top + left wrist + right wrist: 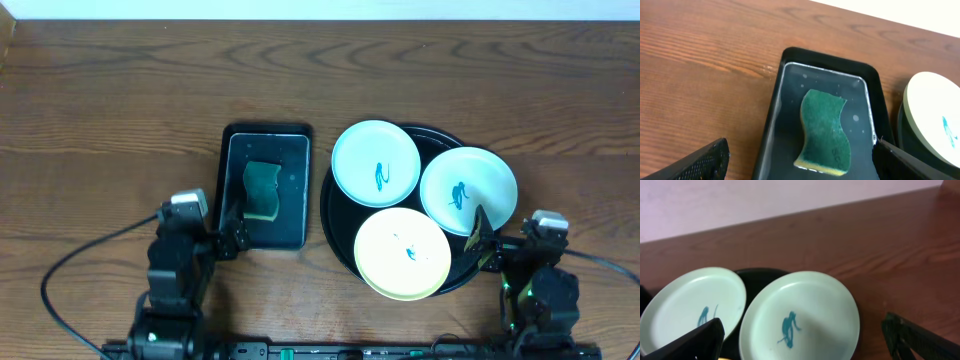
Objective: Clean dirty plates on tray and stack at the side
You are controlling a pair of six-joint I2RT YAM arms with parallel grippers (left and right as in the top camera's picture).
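Note:
My right gripper's open fingers are still above the mint plate's rim. My right gripper should go about 6 cm back toward my base and about 3 cm lower before it closes at the black round tray's edge.
Three plates lie on the round black tray [337, 232]. A mint plate [375, 163] is at the back left, a second mint plate [468, 190] at the right, a pale yellow plate [402, 254] at the front. Each has a teal squiggle. My left gripper [232, 232] is open near the front of the rectangular sponge tray; in the left wrist view its fingers [800, 162] straddle the sponge's near end. My right gripper [482, 240] is open at the right mint plate's near edge; in the right wrist view [805, 340] that plate [805, 317] lies between its fingers.
A small rectangular black tray [266, 188] holds a green-yellow sponge [262, 190], left of the round tray. The sponge [824, 131] lies in a film of water there. Bare wooden table [120, 110] surrounds everything. Cables trail from both arms at the front edge.

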